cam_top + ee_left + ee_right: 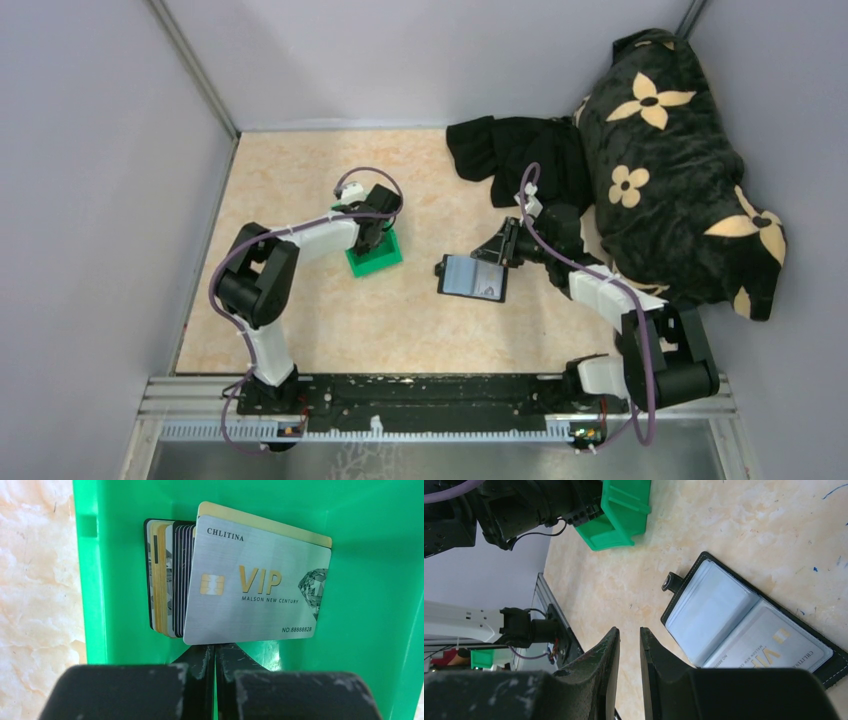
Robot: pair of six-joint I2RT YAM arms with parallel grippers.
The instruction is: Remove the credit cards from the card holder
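The cards would stay in the bin if the robot lifted its left gripper now, because the gripper's fingers are shut and empty below the silver VIP card [257,582].
The card holder [472,277] lies open on the table, glossy grey-blue faces up. In the right wrist view it [724,605] shows its snap tab and a pale VIP credit card [769,647] still in one sleeve. My right gripper [629,635] hovers just beside it [505,245], slightly open and empty. My left gripper [215,647] is down inside the green bin [370,580], jaws closed to a hair-thin slit with nothing between them. A silver VIP card [260,590] leans just beyond the tips, with a gold card [260,522] behind it and several more cards [165,580] standing on edge.
The green bin [375,258] sits left of the holder under the left wrist [372,225]. A crumpled black cloth [520,155] and a big black flower-patterned cushion [680,160] fill the back right. Grey walls enclose the table, and a metal rail [430,395] runs along the front.
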